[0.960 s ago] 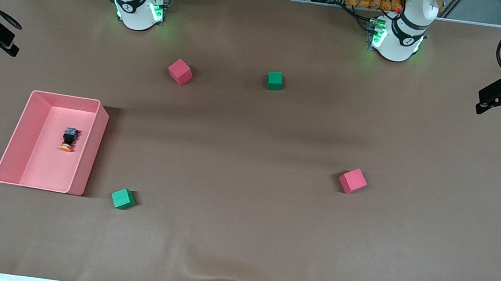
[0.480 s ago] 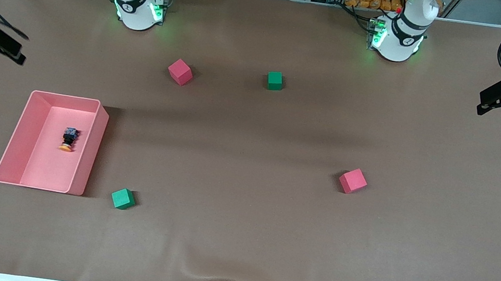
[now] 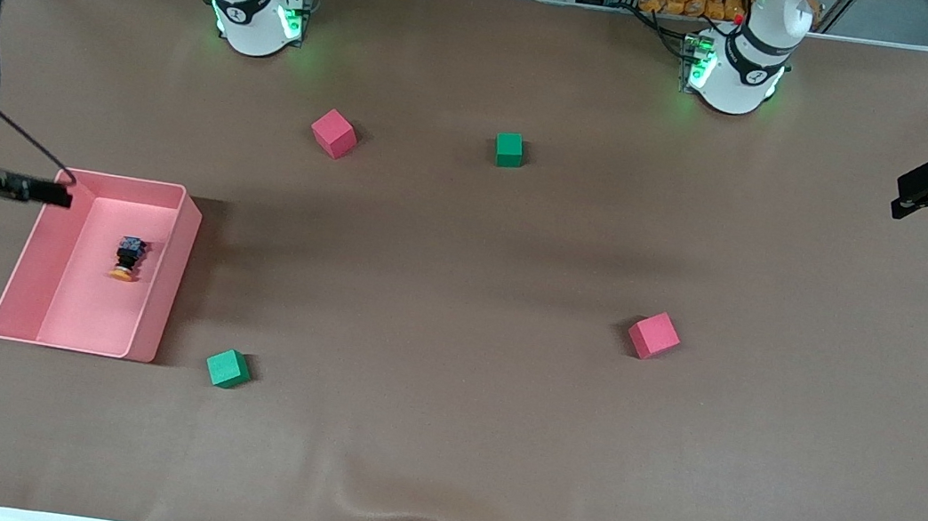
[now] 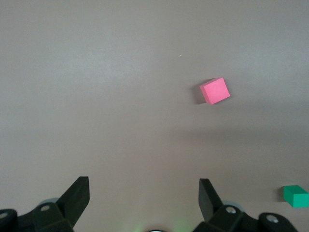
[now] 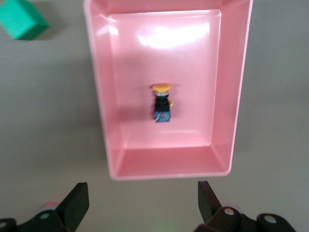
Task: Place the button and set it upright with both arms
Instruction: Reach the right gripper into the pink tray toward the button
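Observation:
My right gripper grabs the button by its black body below the orange cap (image 3: 128,256) (image 5: 161,103) next, to upright it.
The button (image 3: 127,258) lies on its side in the pink tray (image 3: 179,277), its orange cap toward the front camera. The right wrist view shows the button (image 5: 162,104) in the tray (image 5: 96,96) from above. My right gripper (image 3: 34,190) hangs high over the tray's corner at the right arm's end of the table; its jaws are open and empty (image 5: 142,191). My left gripper (image 3: 921,191) hovers over the left arm's end of the table, open and empty (image 4: 143,186).
A red cube (image 3: 334,133) and a green cube (image 3: 509,149) sit near the bases. Another red cube (image 3: 653,335) lies toward the left arm's end. A green cube (image 3: 227,368) sits beside the tray's near corner (image 5: 21,19).
My right arm has swung in from the table's edge to over the tray's end. My left gripper has drifted slightly outward. The button and cubes have not moved.

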